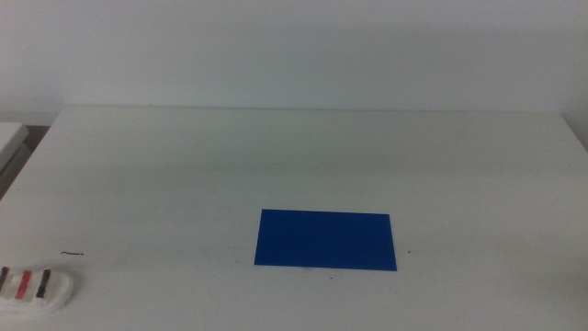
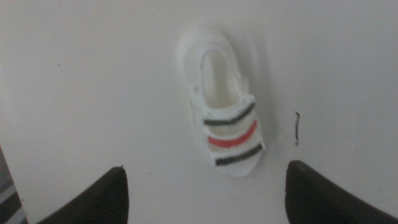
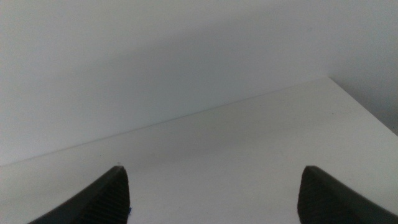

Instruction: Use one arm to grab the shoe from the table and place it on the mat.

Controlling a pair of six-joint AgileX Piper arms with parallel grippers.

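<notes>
The shoe stretches long from heel to toe, so my left gripper needs to grip it next by both sides across its narrow middle point(image 2: 224, 112).
The white shoe point(image 1: 35, 286) with dark grey straps and one red strap lies on the white table point(image 1: 303, 156) at the front left corner. The deep-blue mat point(image 1: 326, 240) lies flat at the front middle, well to the shoe's right. In the left wrist view the shoe point(image 2: 222, 101) lies on the table beyond my left gripper point(image 2: 205, 193), whose jaws are open and empty, above it and apart from it. My right gripper point(image 3: 214, 196) is open and empty over bare table. Neither arm shows in the middle view.
A short dark thread point(image 1: 72, 253) lies on the table just beyond the shoe; it also shows in the left wrist view point(image 2: 297, 127). The table's far edge point(image 1: 312, 109) meets a pale wall. Another white surface point(image 1: 11, 138) stands past the left edge.
</notes>
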